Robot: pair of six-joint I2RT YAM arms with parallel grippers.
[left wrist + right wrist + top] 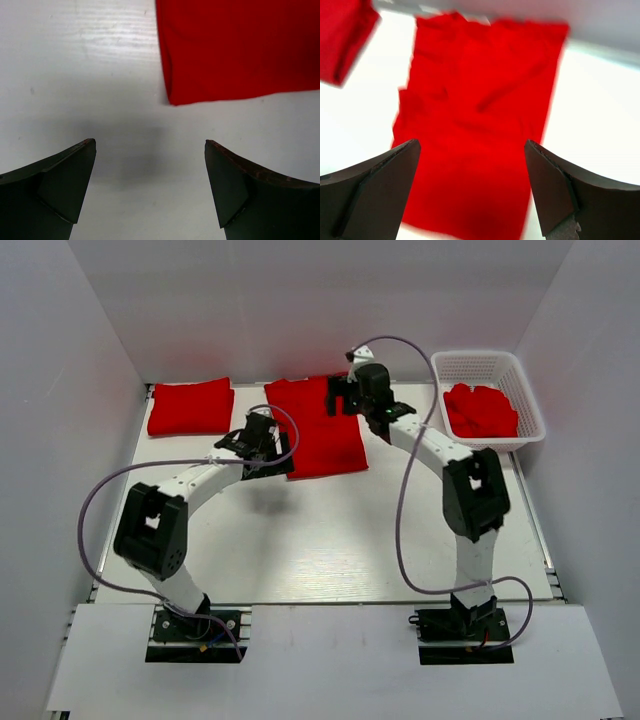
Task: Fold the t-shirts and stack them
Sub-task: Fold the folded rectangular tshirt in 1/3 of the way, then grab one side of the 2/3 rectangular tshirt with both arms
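I should fold the red t-shirt's near edge over, so next I should take hold of the t-shirt with my right gripper by the near corner nearer the basket.
A red t-shirt (318,435) lies flat and partly folded at the back middle of the white table (330,540). My right gripper (338,396) hovers open over its far end, and the cloth (480,125) fills the space beneath its empty fingers. My left gripper (262,440) hangs open beside the shirt's near left corner (175,97), over bare table with nothing between its fingers. A folded red t-shirt (190,408) rests at the back left, also visible at the edge of the right wrist view (345,37). More crumpled red t-shirts (480,410) lie in the basket.
A white lattice basket (530,405) stands at the back right, against the right wall. White walls close in the table on the left, back and right. Purple cables loop from both arms over the near half of the table.
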